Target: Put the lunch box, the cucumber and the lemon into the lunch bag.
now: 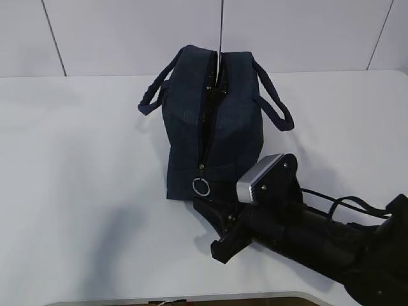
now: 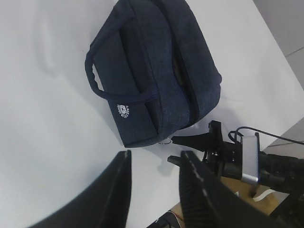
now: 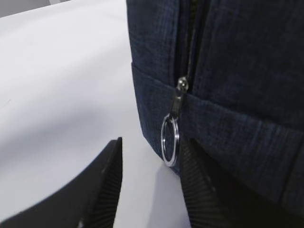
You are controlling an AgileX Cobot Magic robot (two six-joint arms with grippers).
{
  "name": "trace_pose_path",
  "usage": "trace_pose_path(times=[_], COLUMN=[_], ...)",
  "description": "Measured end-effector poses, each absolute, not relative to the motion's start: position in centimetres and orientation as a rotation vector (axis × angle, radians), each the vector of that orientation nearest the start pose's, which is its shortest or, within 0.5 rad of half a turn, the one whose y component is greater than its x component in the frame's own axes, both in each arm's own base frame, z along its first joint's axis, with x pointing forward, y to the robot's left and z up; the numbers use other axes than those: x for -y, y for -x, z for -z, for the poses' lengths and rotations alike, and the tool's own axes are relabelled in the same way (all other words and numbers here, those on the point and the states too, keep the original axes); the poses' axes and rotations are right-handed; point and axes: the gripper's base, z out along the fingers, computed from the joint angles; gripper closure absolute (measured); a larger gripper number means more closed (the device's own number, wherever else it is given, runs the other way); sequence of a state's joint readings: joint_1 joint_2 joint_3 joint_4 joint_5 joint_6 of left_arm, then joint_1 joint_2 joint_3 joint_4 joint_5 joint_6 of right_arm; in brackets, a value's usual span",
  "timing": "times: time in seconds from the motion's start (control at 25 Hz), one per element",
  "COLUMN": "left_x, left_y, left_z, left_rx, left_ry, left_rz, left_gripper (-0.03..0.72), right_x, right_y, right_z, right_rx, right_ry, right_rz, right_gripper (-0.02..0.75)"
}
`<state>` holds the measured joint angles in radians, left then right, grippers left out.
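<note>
My right gripper will next take hold of the zipper by its metal ring pull (image 1: 201,186), so that it can zip the open lunch bag (image 1: 213,127) shut.
The dark navy lunch bag (image 1: 213,127) stands upright mid-table with its two strap handles out to the sides. Its zipper runs over the top and down the near end, where the metal ring pull (image 1: 201,186) hangs low. My right gripper (image 1: 207,228) is open just above the table at the bag's near end. In the right wrist view the ring pull (image 3: 170,140) hangs just inside the right finger of the gripper (image 3: 151,142), untouched. My left gripper (image 2: 155,154) is open and empty, high above the bag (image 2: 156,71). The lunch box, cucumber and lemon are out of view.
The white table (image 1: 76,166) lies bare to the left and right of the bag. Its front edge (image 1: 159,299) runs just under my right arm (image 1: 319,242). A white wall stands behind the table.
</note>
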<state>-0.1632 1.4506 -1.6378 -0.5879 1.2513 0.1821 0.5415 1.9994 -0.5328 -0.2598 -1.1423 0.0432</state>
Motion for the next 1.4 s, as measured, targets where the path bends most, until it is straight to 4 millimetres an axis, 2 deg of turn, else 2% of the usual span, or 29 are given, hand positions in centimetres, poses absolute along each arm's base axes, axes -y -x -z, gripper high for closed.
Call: trace_pose_path(times=[0.24,0.72,1.4], left_x=[9.4,9.4,9.4], left_y=[-27.5,-27.5,-27.5], left_z=[-43.6,-43.6,-43.6], left_rx=[-2.417,-2.417,-2.417], left_ry=[-0.404,-0.404,-0.403], left_rz=[0.768,0.768,0.769], left_gripper=[0.445,0.446,0.446], right_x=[-18.0,-18.7,-18.9], right_y=[-25.7,-27.2,-26.9], right_z=[-9.4,-10.4,-9.2], right_rx=[-1.712,-1.663,-1.708], right_ry=[0.714,0.675,0.675], right_rz=[-0.548,-0.560,-0.615], right_gripper=[0.403,0.403,0.402])
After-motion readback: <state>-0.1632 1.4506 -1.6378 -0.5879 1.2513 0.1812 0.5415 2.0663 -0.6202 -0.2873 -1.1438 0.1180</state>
